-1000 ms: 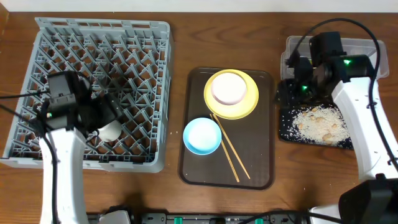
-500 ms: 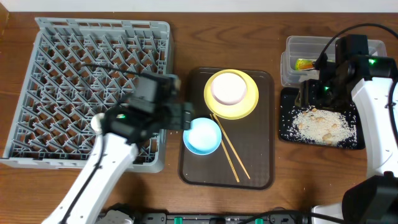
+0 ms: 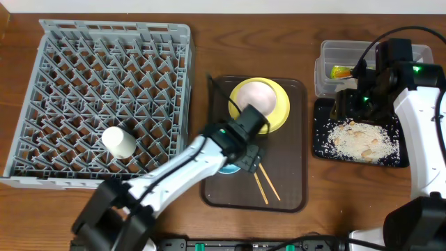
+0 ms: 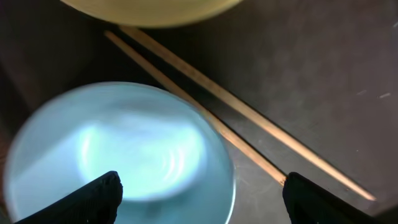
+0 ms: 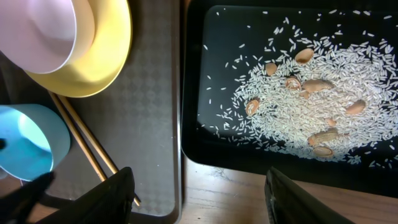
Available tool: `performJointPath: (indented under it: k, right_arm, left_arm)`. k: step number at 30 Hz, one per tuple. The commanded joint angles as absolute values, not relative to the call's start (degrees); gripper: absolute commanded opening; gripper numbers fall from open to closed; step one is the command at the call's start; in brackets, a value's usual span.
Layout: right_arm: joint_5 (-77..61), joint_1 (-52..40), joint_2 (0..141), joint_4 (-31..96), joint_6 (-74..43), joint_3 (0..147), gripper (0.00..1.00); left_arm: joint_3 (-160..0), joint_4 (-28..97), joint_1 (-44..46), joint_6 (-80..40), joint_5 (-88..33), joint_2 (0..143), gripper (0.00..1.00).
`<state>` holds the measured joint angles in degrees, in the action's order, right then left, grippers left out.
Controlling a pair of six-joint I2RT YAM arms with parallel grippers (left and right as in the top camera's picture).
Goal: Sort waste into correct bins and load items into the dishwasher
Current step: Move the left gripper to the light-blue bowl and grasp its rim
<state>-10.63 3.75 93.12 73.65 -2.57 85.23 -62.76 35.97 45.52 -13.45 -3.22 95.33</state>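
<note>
My left gripper pinches the light blue bowl's rim [image 3: 239, 168] on the chopstick side next, which leaves the opposite side free to load tilted into the rack [image 3: 104, 42].
My left gripper [image 3: 244, 157] is open and empty just above the light blue bowl [image 4: 124, 149] on the brown tray. The two chopsticks [image 4: 249, 118] lie beside the bowl. The white bowl [image 3: 256, 97] sits on the yellow plate [image 3: 279, 111]. The small white cup [image 3: 118, 141] lies in the grey dish rack [image 3: 104, 42]. My right gripper [image 5: 199, 199] is open and empty, above the gap between the brown tray and the black tray [image 5: 205, 81]. Rice-like crumbs [image 5: 305, 99] cover the black tray. The yellow-green wrapper [image 3: 341, 71] lies in the clear tub [image 3: 334, 52]. The tissue is hidden.
The brown serving tray [image 3: 293, 188] lies mid-table between the rack and the two bins. The black tray [image 3: 320, 150] sits right in front of the clear tub. My left arm stretches across the rack's front right corner. Bare wood shows along the table's front edge.
My left arm has swung from the rack to the brown tray, leaving the white cup lying in the rack. My right arm shifted slightly right a second ago and has since held still.
</note>
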Motion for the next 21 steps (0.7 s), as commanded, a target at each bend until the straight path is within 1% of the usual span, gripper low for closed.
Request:
performJointPath:
  k: [1,6,7,10,13,14,15,21]
  right_arm:
    - [-10.6,4.1,92.1,73.6,-3.1,86.4,0.65]
    - [-10.5,4.1,92.1,73.6,-3.1,86.4,0.65]
    - [-10.6,4.1,92.1,73.6,-3.1,86.4,0.65]
    - [-10.6,4.1,92.1,73.6,-3.1,86.4,0.65]
    - [-10.6,4.1,92.1,73.6,-3.1,86.4,0.65]
    - [-10.6,4.1,92.1,73.6,-3.2,86.4,0.65]
    - [-10.6,4.1,92.1,73.6,-3.1,86.4,0.65]
    - [-10.6,4.1,92.1,73.7,-3.1,86.4,0.65]
  left_arm:
    - [-63.8,35.7,48.5,-13.1,2.7,98.4,0.82]
    - [-63.8,35.9,51.8,-13.1,10.7,102.6,0.72]
    - [-63.8,35.9,52.3,-13.1,12.4,103.3,0.69]
    - [-63.7,35.7,52.7,-13.1,13.6,104.0,0.58]
    - [-63.7,35.7,52.7,-13.1,13.6,104.5,0.44]
    - [-63.7,35.7,52.7,-13.1,13.6,104.7,0.38]
    - [-63.6,35.7,52.7,-13.1,13.6,104.8,0.33]
    - [-63.6,35.7,52.7,-13.1,13.6,105.5,0.24]
